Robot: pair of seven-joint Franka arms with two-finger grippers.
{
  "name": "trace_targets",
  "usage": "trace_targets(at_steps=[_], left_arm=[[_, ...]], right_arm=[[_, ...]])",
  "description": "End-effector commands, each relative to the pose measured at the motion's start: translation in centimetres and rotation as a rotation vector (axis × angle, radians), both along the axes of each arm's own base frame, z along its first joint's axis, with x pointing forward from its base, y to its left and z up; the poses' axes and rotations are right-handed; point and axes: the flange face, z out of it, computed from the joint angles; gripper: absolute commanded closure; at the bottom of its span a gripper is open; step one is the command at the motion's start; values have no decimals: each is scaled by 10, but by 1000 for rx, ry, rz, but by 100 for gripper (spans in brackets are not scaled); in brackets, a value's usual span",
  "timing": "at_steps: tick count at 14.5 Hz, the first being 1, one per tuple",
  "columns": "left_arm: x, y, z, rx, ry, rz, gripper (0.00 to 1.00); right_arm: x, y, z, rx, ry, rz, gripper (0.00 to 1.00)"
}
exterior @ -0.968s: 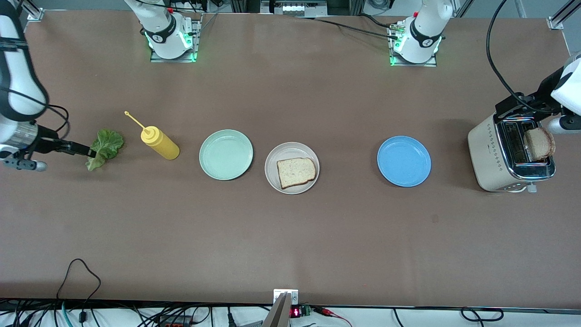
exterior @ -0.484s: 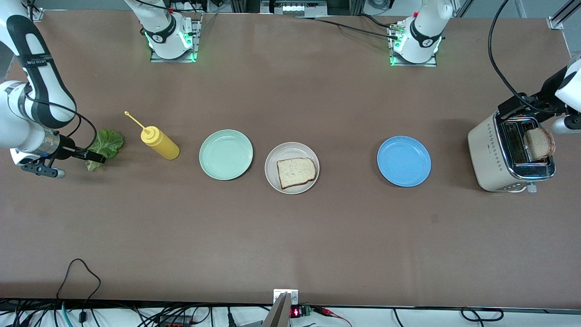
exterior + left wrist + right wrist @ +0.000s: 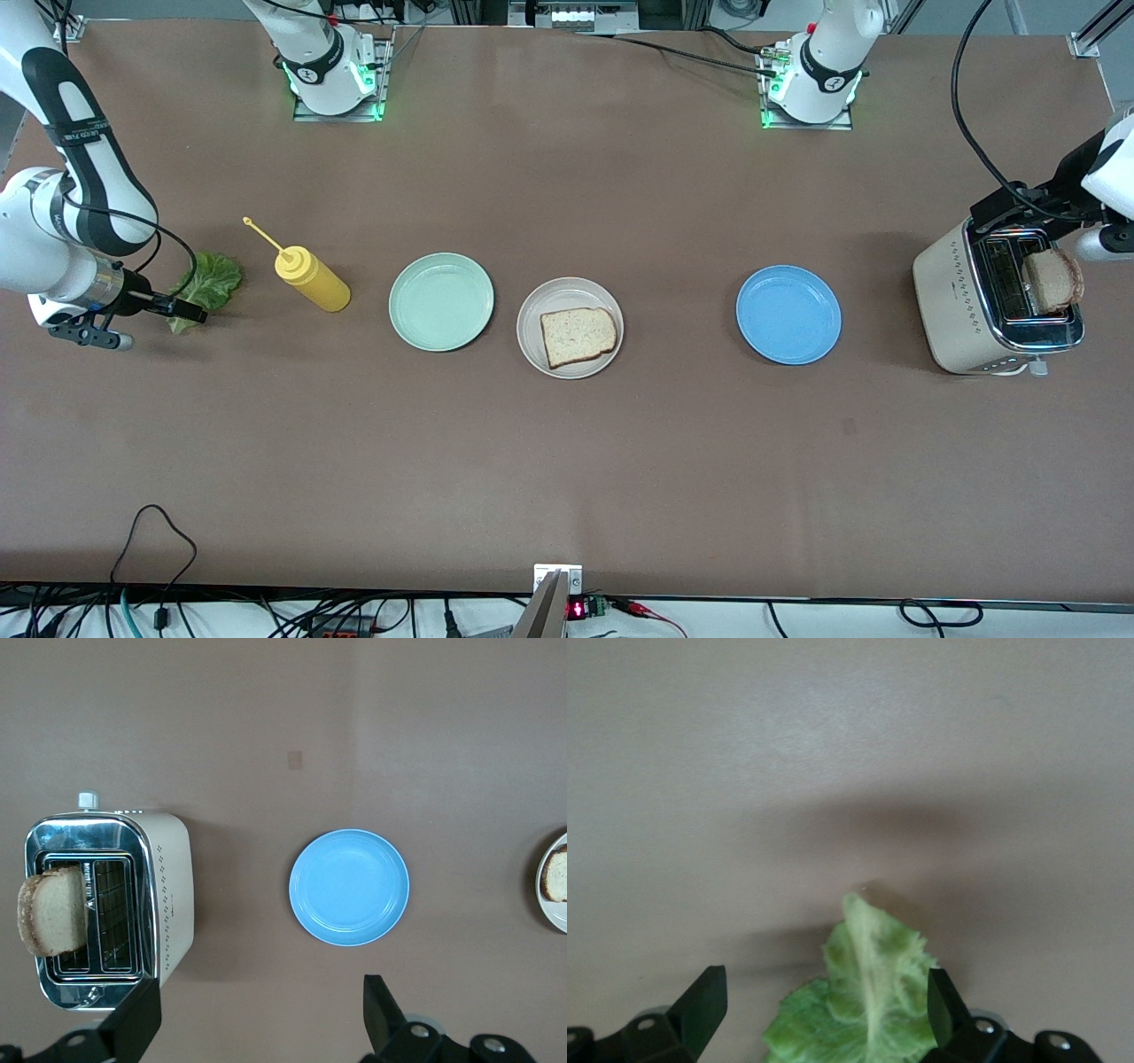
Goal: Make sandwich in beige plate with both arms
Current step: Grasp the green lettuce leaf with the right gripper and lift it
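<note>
My right gripper reaches the lettuce and grips its pale stem (image 3: 180, 324) next, leaving the lettuce's leafy blade free to lie on the beige plate's bread (image 3: 579, 336).
The beige plate (image 3: 532, 350) sits mid-table with one bread slice (image 3: 578, 337) on it. A second bread slice (image 3: 1054, 279) stands up out of the toaster (image 3: 952, 306) at the left arm's end; the slice (image 3: 51, 911) also shows in the left wrist view. My left gripper (image 3: 982, 214) hangs open above the toaster, its fingers (image 3: 133, 1020) wide apart and empty. A green lettuce leaf (image 3: 211, 277) lies at the right arm's end. My right gripper (image 3: 184, 310) is open low at the leaf's tip, and the leaf (image 3: 864, 997) lies between its fingers (image 3: 702, 1003).
A yellow squeeze bottle (image 3: 312, 279) stands upright between the lettuce and a mint-green plate (image 3: 441, 301). A blue plate (image 3: 788, 315) sits between the beige plate and the toaster. Cables run along the table's near edge.
The right arm has swung in and dropped, bringing its open gripper onto the lettuce's tip. The left arm has barely moved above the toaster.
</note>
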Motion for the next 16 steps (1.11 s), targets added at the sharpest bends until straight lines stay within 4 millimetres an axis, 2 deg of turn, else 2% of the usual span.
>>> trace_targets(at_steps=[1,2,3,4,6,7,8,9,10,11,14,16], left_arm=[[-3,-3,8,7,-36,-20,0],[-2,-5,9,7,-47,-23,0],[-2,-15,10,6,-52,-41,0],[-1,-20,9,5,-53,-49,0],[1,-17,10,-7,-69,-39,0],[1,-11,7,-22,-64,-24,0],[2,6,4,-29,-60,8,0],[3,24,0,-34,-55,39,0],[3,26,-3,-34,-47,42,0],[4,24,-2,-30,-48,36,0],[4,2,-2,-32,-50,-4,0],[3,0,-3,-33,-43,-6,0]], right_arm=[[-2,-9,-11,-25,-30,-5,0],[-3,-12,-12,-25,-29,0,0],[-5,-14,-14,-24,-26,0,4],[-6,-14,-16,-21,-22,0,16],[-6,-14,-20,-29,-15,19,48],[-6,-14,-20,-32,-15,24,65],[-6,-14,-21,-31,-13,24,78],[-7,-14,-21,-32,-12,27,87],[-7,-14,-21,-32,-12,33,96],[-6,-13,-20,-32,-14,47,100],[-5,-15,-9,-41,-24,97,100],[-9,-20,10,-49,6,138,100]])
